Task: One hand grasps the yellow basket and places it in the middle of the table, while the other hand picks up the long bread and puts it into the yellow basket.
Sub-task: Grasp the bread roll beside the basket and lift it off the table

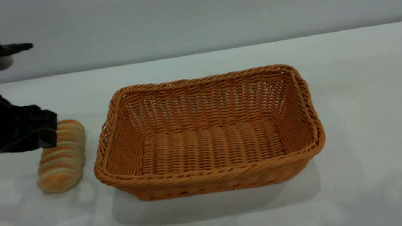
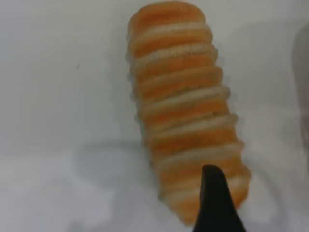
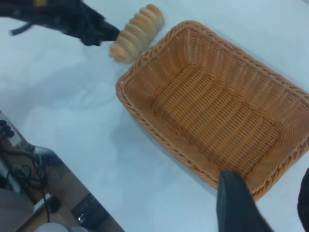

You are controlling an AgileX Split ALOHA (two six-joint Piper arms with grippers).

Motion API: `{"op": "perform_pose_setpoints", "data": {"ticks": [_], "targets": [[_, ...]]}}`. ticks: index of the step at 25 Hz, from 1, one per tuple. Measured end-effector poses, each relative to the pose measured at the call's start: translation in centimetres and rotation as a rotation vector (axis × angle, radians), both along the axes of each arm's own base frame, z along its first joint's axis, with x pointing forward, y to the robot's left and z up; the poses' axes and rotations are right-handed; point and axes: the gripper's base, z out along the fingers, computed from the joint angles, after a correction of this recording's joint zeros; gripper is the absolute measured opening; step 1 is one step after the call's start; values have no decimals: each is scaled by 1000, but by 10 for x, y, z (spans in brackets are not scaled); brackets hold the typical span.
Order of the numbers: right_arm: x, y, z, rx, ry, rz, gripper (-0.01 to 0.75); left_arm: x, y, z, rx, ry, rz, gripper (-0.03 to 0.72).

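Note:
I should next grab the long bread by its ridged middle (image 1: 63, 157) with my left gripper, and then I can put it into the brown basket (image 1: 207, 135).
The brown basket (image 1: 207, 135) stands empty and upright in the middle of the table (image 1: 376, 106). The long bread (image 1: 62, 157) lies flat on the table just left of it; both also show in the right wrist view, basket (image 3: 217, 106) and bread (image 3: 137, 31). My left gripper (image 1: 51, 127) hovers open at the bread's near end. In the left wrist view one black finger (image 2: 215, 205) overlaps the bread (image 2: 183, 106); the other finger is out of frame. My right gripper (image 3: 270, 193) is open above the basket's corner, holding nothing, and is out of the exterior view.
The basket's nearest rim (image 1: 102, 140) is only a short gap from the bread. White table stretches to the right and in front. The right wrist view shows the table's edge with cables and equipment (image 3: 29, 174) below it.

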Motion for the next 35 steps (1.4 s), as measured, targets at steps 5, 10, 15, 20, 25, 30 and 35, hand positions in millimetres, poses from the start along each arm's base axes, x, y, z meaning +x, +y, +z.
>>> {"op": "perform_pose_setpoints", "data": {"ticks": [5, 10, 15, 20, 25, 30, 35], "targets": [[-19, -5, 10, 6, -14, 22, 355, 11, 12, -11, 4, 16, 39, 516], [-27, -7, 14, 10, -23, 27, 355, 14, 33, -24, 6, 46, 106, 516], [-28, -7, 14, 9, -21, 30, 355, 15, 33, -38, 1, 46, 107, 516], [-28, -7, 14, 10, -16, 29, 355, 17, 32, -56, -10, 35, 105, 516], [-29, -7, 14, 11, -10, 29, 355, 25, 32, -69, -36, 23, 131, 516], [-29, -7, 14, 11, -10, 29, 355, 31, 28, -75, -101, -12, 146, 516], [-29, -7, 14, 11, -10, 29, 354, 32, 25, -78, -145, -26, 159, 391]]}}
